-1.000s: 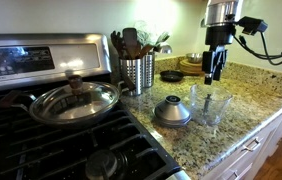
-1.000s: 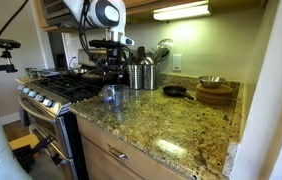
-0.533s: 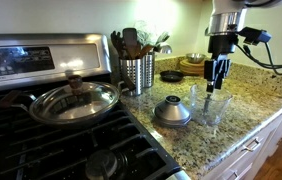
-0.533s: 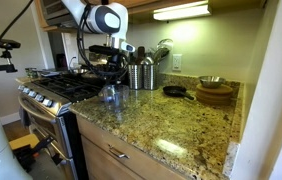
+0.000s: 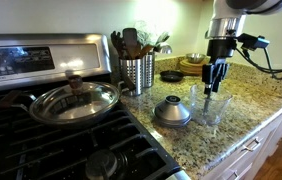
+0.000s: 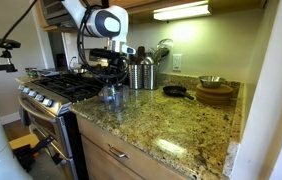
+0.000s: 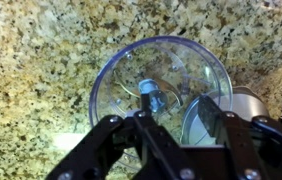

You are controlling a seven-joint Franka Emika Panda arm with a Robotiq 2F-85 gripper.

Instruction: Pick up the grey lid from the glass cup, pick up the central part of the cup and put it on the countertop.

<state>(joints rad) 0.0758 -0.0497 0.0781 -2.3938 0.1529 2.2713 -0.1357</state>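
Observation:
The gripper will next grab the spindle [image 7: 149,93] from above by its upper end, which leaves its base free, and will lift it from the glass cup onto the countertop.
The glass cup [image 5: 209,106] stands open on the granite countertop [image 5: 251,100]; it also shows in an exterior view [image 6: 111,96]. The grey lid [image 5: 172,111] rests on the countertop beside the cup, and its edge shows in the wrist view [image 7: 247,101]. The slim spindle [image 7: 149,93] stands upright inside the cup [image 7: 116,75]. My gripper [image 5: 216,80] hangs just above the cup, open and empty. In the wrist view the gripper [image 7: 178,122] has its fingers [image 7: 209,113] spread over the cup's mouth, with the spindle just ahead of them.
A ribbed steel utensil holder [image 5: 136,71] stands behind the lid. A pan with a shiny lid [image 5: 76,100] sits on the gas stove [image 5: 41,140]. A small pan [image 6: 175,92] and round wooden boards [image 6: 215,93] lie further along the counter. The counter's front edge is close.
My gripper has come down towards the cup's mouth. The cup and the lid have not moved.

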